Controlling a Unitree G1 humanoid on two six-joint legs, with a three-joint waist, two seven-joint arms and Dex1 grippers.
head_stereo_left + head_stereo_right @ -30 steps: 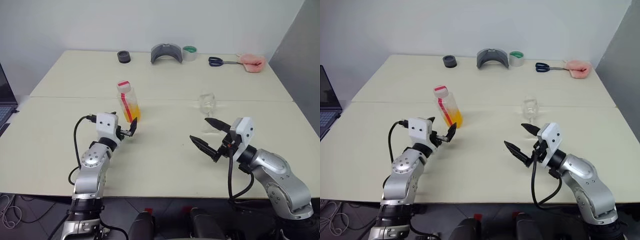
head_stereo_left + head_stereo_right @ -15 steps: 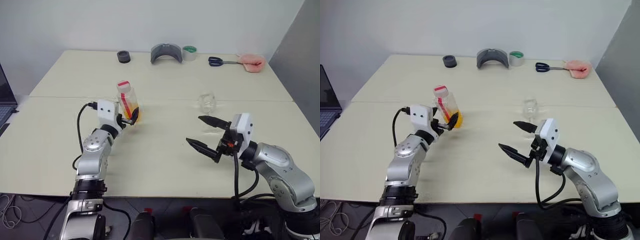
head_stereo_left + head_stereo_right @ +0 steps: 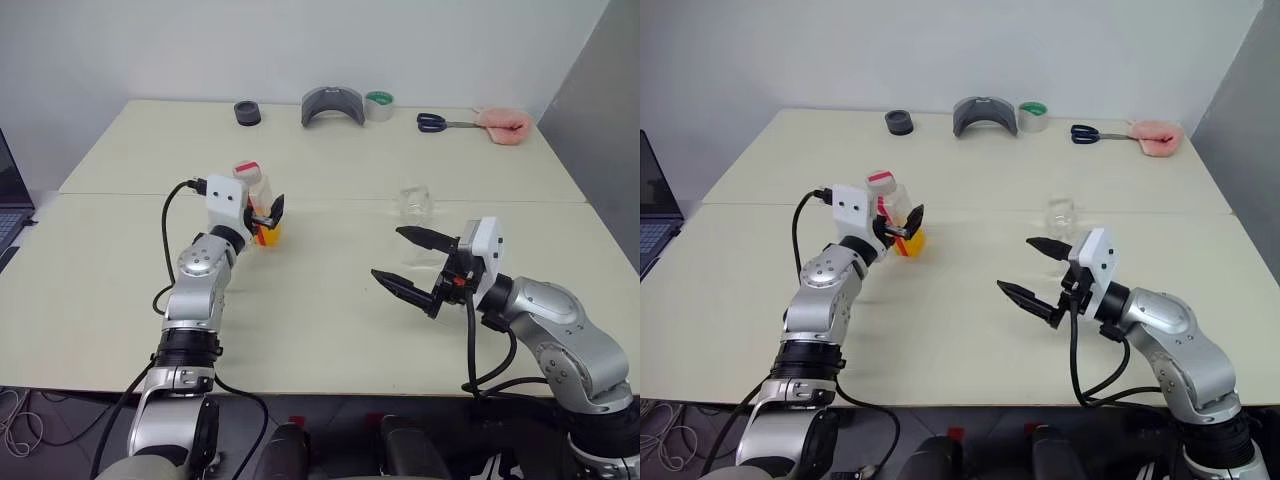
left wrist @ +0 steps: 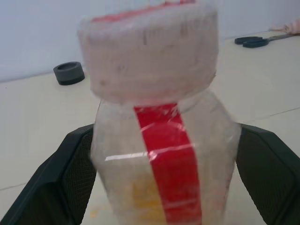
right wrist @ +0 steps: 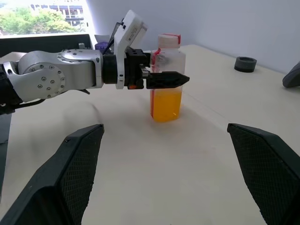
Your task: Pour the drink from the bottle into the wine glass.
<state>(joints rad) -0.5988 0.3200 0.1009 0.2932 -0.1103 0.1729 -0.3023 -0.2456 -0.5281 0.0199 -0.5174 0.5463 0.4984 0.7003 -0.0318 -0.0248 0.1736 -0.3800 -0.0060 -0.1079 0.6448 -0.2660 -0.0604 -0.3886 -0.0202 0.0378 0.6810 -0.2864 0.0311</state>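
My left gripper needs to close on the bottle. Its fingers are on both sides of the bottle's upper body (image 4: 164,150). They would hold the bottle if they closed now.
The bottle (image 3: 252,188), clear with a red label strip and a pink cap, stands upright on the left half of the table, with the orange drink (image 5: 166,104) filling its lower part. My left gripper (image 3: 264,209) is open, with one black finger (image 4: 70,178) on each side of the bottle's upper body. The wine glass (image 3: 414,203) stands upright right of centre. My right gripper (image 3: 388,254) hovers open and holding nothing, just in front of the glass and pointing toward the bottle.
Along the far edge lie a black round piece (image 3: 247,113), a grey curved object (image 3: 333,105), a tape roll (image 3: 379,104), scissors (image 3: 435,123) and a pink cloth (image 3: 503,124). A laptop (image 3: 8,215) sits at the left edge.
My left gripper has risen and moved forward from short of the bottle to around its upper part. The bottle and glass have stayed put, and the right gripper has barely shifted.
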